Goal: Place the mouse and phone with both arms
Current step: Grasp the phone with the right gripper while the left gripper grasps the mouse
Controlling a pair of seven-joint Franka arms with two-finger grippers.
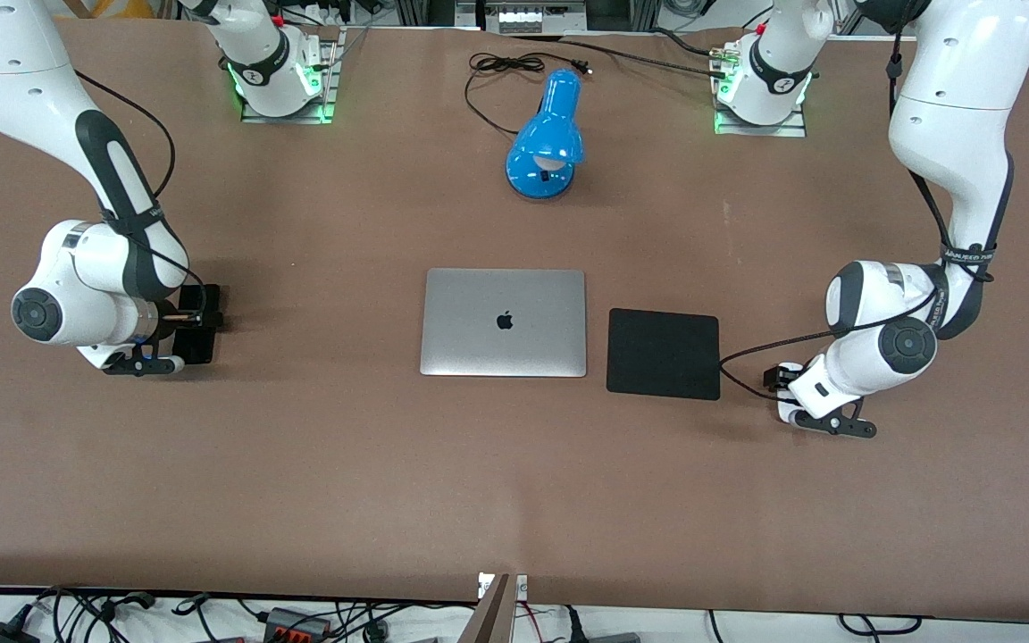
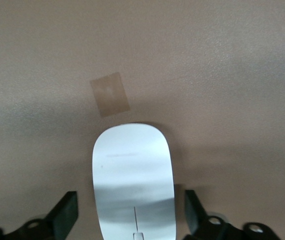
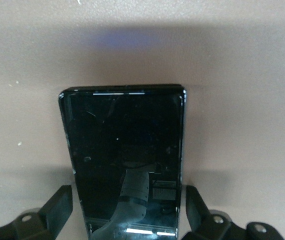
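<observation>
I need to grab the black phone by its long side edges with my right gripper next, to put the phone beside the silver laptop (image 1: 503, 322).
The white oval mouse (image 2: 132, 180) lies on the brown table between the fingers (image 2: 65, 215) of my left gripper (image 2: 130, 202), with a gap on each side. The left gripper (image 1: 782, 388) is low at the left arm's end of the table, beside the black mouse pad (image 1: 663, 354), and its hand hides the mouse in the front view. The black phone (image 3: 125, 160) lies flat between the fingers (image 3: 60, 202) of my right gripper (image 3: 128, 197), untouched. The right gripper (image 1: 193, 326) is low at the right arm's end. Both grippers are open.
A closed silver laptop (image 1: 504, 322) lies mid-table with the mouse pad beside it toward the left arm's end. A blue desk lamp (image 1: 547, 134) with a black cord stands farther from the camera. A tan tape patch (image 2: 110, 94) is on the table by the mouse.
</observation>
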